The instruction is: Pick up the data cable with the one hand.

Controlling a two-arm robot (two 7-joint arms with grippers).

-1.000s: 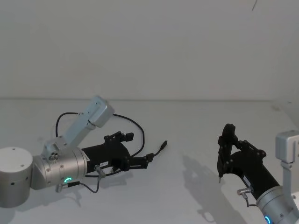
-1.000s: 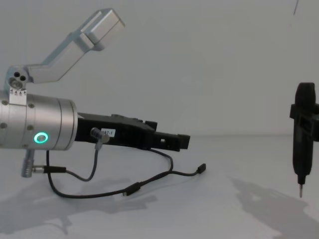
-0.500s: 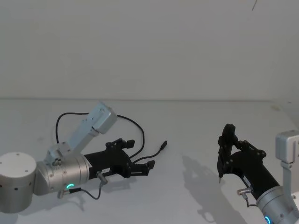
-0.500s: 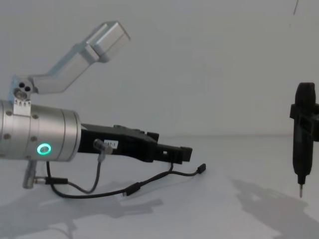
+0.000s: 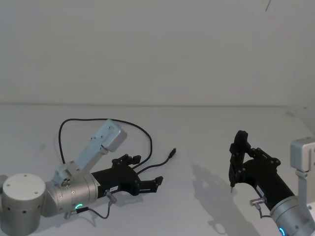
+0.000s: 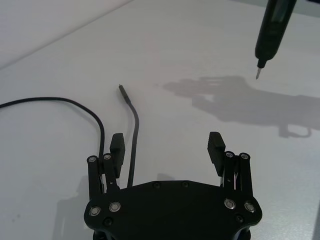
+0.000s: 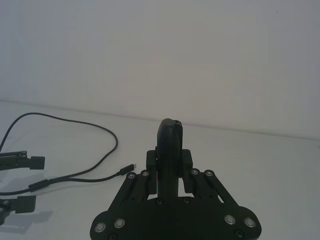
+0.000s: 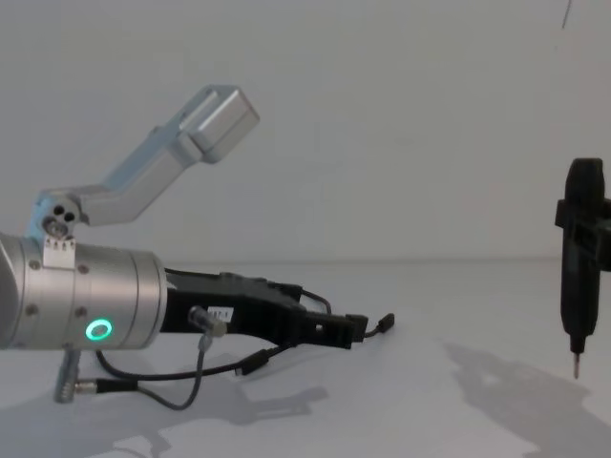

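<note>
The data cable should be picked up with its plug free, so my left gripper should grab it by its cord behind the plug.
The data cable lies on the white table as a thin black cord in a wide loop, with a small plug at its near end. My left gripper, the long flat black one on the silver cylinder with the green ring light, sits low over the table and is open. In the left wrist view a strand of the cable runs between the fingers, close to one of them, and nothing is gripped. My right gripper hangs at the right, shut on a black screwdriver, the tool's metal tip pointing down.
The white table stretches bare between the two arms, with a plain white wall behind it. The left arm's silver link rises above the gripper. A thin grey wire loops under the left wrist.
My left gripper has dropped lower toward the table and drawn back a little, so the cable strand now lies between its open fingers. The right arm has not moved.
</note>
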